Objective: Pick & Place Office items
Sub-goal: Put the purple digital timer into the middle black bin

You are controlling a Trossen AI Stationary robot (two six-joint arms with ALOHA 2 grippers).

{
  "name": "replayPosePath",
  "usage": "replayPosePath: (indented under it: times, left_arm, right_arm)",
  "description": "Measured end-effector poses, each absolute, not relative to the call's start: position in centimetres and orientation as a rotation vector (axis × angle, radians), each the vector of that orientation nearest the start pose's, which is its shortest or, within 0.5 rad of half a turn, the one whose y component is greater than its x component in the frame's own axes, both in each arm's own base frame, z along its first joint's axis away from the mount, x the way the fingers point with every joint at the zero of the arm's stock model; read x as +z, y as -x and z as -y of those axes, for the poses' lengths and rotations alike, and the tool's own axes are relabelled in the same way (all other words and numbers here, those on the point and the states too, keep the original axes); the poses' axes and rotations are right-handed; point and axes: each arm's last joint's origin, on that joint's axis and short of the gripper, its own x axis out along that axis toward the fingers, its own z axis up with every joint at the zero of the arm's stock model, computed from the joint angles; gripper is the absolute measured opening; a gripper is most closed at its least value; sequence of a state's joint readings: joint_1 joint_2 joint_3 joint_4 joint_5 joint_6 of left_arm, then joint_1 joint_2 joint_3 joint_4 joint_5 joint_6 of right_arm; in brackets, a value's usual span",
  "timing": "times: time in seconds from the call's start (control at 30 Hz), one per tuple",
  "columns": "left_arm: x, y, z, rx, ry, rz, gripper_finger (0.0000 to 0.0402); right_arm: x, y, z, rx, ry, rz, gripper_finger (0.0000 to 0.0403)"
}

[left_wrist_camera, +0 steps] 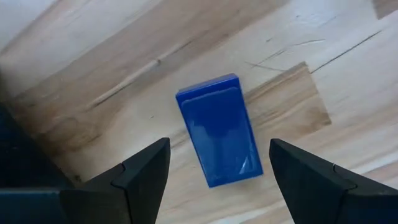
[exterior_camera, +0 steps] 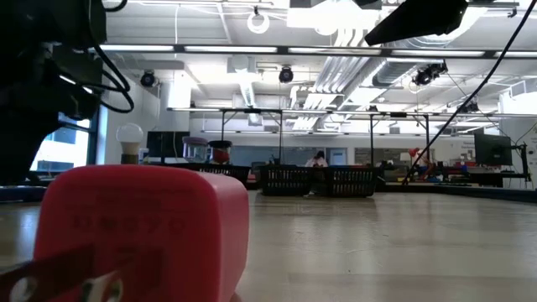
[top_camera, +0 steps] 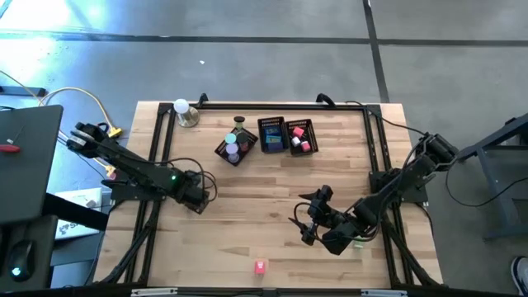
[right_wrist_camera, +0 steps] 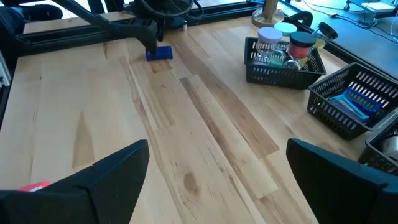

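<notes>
My left gripper's open fingers stop above the blue block (left_wrist_camera: 221,138), so it is too early to close. It lowers first, then closes on the block.
A blue rectangular block (left_wrist_camera: 221,138) lies flat on the wooden table. My left gripper (left_wrist_camera: 219,149) is open right over it, one finger on either side and a gap at each. The right wrist view shows this block (right_wrist_camera: 159,53) below my left gripper (right_wrist_camera: 152,34). In the high view my left gripper (top_camera: 196,195) hides it. A pink-red block (top_camera: 260,266) rests near the table's near edge and looms large in the low view (exterior_camera: 143,231). My right gripper (top_camera: 309,219) is open above bare table right of centre (right_wrist_camera: 217,152). Other small items sit in the baskets.
Three black mesh baskets stand in a row near the far edge: one with small jars (top_camera: 235,148), one with blue items (top_camera: 272,134), one with pink pieces (top_camera: 301,137). A white ball on a metal base (top_camera: 183,111) is at the far left. Bare wood lies between the arms.
</notes>
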State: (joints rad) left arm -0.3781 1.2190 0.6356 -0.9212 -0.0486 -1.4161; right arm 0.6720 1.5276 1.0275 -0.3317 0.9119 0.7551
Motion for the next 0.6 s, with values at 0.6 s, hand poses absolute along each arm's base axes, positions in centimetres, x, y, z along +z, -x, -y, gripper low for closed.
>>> replayPosePath:
  times: [0.6]
  left_arm:
    - [15.6,-16.4,6.5,0.771,0.739,-1.268,0.0268]
  right_arm:
    - [23.9,-25.7,-17.5,-0.420,-0.136,-0.455,0.0369]
